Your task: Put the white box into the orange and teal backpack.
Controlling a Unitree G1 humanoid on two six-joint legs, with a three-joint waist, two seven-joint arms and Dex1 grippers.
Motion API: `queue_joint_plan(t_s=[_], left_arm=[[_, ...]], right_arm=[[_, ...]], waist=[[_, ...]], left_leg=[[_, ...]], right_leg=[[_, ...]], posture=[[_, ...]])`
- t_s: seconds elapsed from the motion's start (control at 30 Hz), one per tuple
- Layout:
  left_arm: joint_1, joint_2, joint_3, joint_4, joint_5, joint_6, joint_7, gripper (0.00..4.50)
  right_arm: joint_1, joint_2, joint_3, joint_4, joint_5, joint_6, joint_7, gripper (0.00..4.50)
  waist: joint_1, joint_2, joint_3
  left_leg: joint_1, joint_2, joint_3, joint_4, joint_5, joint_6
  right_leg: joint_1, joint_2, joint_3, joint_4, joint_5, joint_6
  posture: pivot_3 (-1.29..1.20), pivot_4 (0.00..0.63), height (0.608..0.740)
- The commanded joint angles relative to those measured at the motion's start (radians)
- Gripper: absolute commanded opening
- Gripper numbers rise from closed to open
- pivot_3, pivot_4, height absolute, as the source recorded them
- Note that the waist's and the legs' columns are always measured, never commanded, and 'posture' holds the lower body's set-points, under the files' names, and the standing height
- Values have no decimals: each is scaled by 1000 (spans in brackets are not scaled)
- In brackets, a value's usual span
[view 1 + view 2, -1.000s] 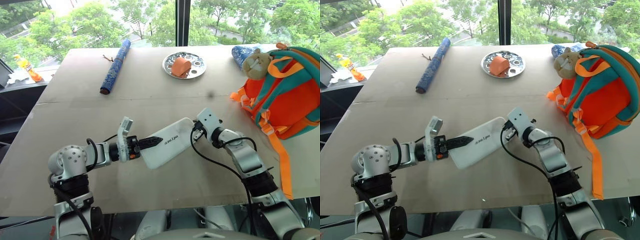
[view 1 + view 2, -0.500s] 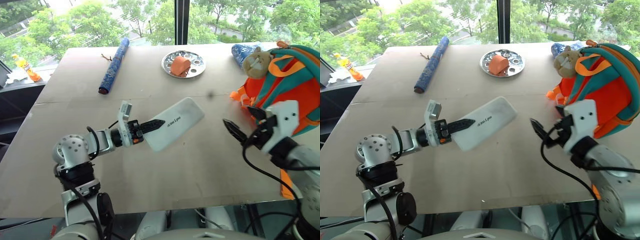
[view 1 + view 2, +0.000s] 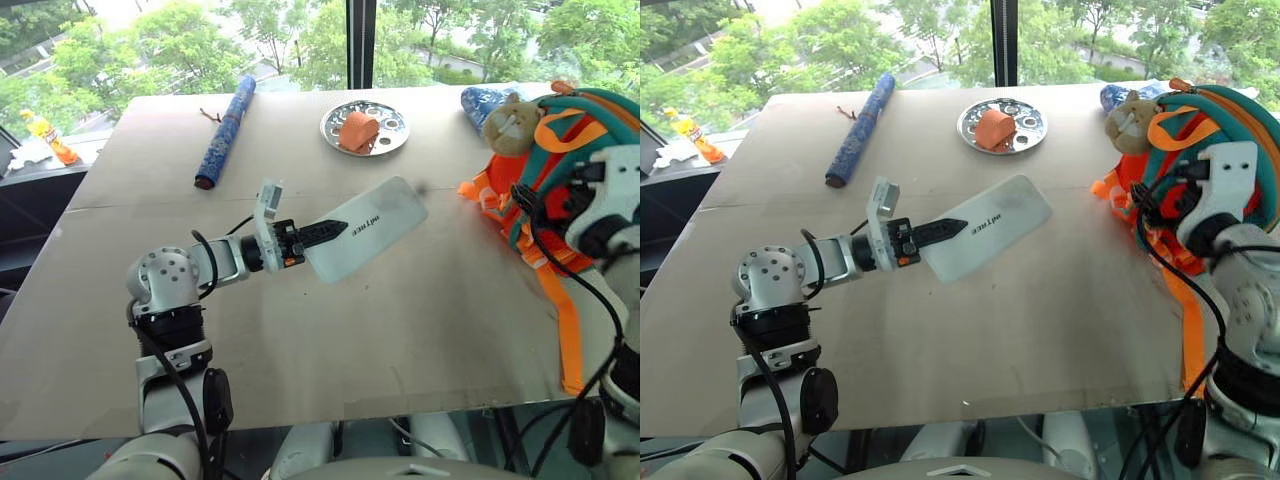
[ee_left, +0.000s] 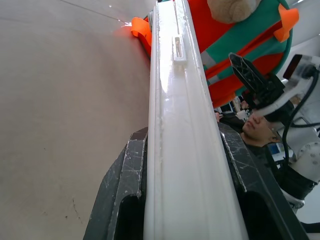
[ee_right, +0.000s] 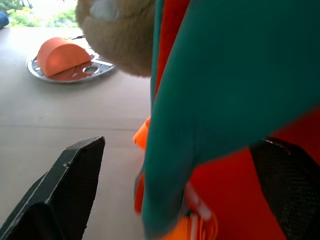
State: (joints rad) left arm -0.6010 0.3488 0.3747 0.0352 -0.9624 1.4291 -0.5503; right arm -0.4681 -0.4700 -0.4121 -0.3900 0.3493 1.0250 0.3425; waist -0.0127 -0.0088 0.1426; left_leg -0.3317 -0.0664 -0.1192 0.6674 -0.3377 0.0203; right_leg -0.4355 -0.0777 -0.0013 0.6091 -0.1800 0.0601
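My right gripper grabs the backpack by its teal strap (image 5: 190, 125) next, to steady the backpack for the white box.
My left gripper (image 3: 328, 233) is shut on one end of the white box (image 3: 372, 226), holding it off the table with its free end toward the orange and teal backpack (image 3: 560, 130). In the left wrist view the box (image 4: 175, 100) runs edge-on between both black fingers (image 4: 131, 165). The backpack stands at the table's right edge with a tan plush animal (image 3: 508, 125) on it. My right gripper (image 3: 530, 205) is up against the backpack's front and is open. In the right wrist view its fingers (image 5: 70, 185) stand wide apart on either side of a teal edge of the backpack (image 5: 235, 75).
A round metal plate (image 3: 392, 126) with an orange piece on it sits at the back middle. A blue rolled tube (image 3: 226, 133) lies at the back left. A blue pouch (image 3: 485, 100) lies behind the backpack. Orange straps (image 3: 565, 320) trail toward the table's front edge.
The right gripper let go of the box's far end, opened and swung right and up to the backpack. The left gripper raised the box and carried it toward the backpack.
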Motion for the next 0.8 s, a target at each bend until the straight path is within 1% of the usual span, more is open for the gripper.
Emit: queue_joint_plan(t_s=[0.03, 0.13, 0.23, 0.27, 0.3, 0.37, 0.43, 0.53, 0.6, 0.7, 0.8], left_arm=[[3, 0, -3, -50, -16, -71, -21, 997], [21, -15, 20, -72, -37, -96, -6, 997], [35, -13, 28, -93, -50, -121, -8, 997], [38, -11, 29, -100, -52, -130, -11, 997], [40, -9, 29, -105, -53, -138, -14, 997], [35, 0, 38, -109, -68, -143, -24, 997], [30, 21, 39, -105, -79, -151, -45, 997], [24, 90, 5, -99, -59, -188, -128, 997], [18, 153, -38, -98, -24, -236, -209, 997], [-5, 238, -122, -93, 42, -342, -349, 997], [-39, 266, -192, -80, 117, -469, -433, 997]], right_arm=[[-54, -63, 74, 169, -29, -227, 109, 3112], [-28, -89, 71, 193, 33, -307, 221, 1715], [1, -116, 45, 149, 158, -314, 357, 207], [8, -130, 41, 123, 202, -311, 404, 53], [14, -142, 41, 106, 231, -311, 433, 53], [18, -175, 26, 31, 374, -233, 501, 53], [32, -206, 16, -40, 493, -162, 528, 53], [115, -281, -19, -171, 658, -75, 551, 53], [196, -347, -80, -232, 761, -28, 553, 53], [328, -432, -199, -283, 851, 13, 553, 53], [409, -473, -272, -292, 882, 8, 539, 53]], waist=[[1, 0, 0], [1, 0, 0], [-1, 0, 0], [-2, 0, 0], [-2, 0, 0], [-2, 0, 1], [-1, 0, 1], [1, 0, 1], [3, 0, 1], [13, 0, 1], [28, -1, 1]], left_leg=[[0, 0, 1, 0, 0, 0], [-2, 0, 1, 1, 0, 0], [-8, 0, -1, 2, 0, 0], [-10, 0, -1, 3, 0, 0], [-13, 0, -1, 4, 0, 0], [-14, 0, -1, 4, 0, 0], [-14, 0, -2, 4, 0, 0], [-14, 1, -3, 3, 0, 0], [-15, 1, -4, 3, 0, 0], [-16, -1, -3, 4, 0, 0], [-16, -1, -3, 6, 0, 1]], right_leg=[[0, 0, 0, 0, 0, 0], [0, -1, 0, -1, 0, 0], [-5, 0, -1, -1, 0, 0], [-7, 0, -1, 0, 0, 0], [-10, -1, -1, 0, 1, 0], [-11, -1, -1, 1, 1, 0], [-11, -1, -1, 1, 1, 0], [-11, -1, -2, 0, 1, 0], [-11, -1, -4, 0, 1, 0], [-11, -2, -3, -1, 1, 0], [-10, -2, -3, -1, 1, 0]], posture=[[0, 150, 731], [0, 150, 731], [0, 150, 731], [0, 150, 731], [0, 150, 731], [0, 150, 731], [0, 150, 731], [0, 150, 731], [0, 150, 731], [0, 150, 731], [0, 150, 731]])
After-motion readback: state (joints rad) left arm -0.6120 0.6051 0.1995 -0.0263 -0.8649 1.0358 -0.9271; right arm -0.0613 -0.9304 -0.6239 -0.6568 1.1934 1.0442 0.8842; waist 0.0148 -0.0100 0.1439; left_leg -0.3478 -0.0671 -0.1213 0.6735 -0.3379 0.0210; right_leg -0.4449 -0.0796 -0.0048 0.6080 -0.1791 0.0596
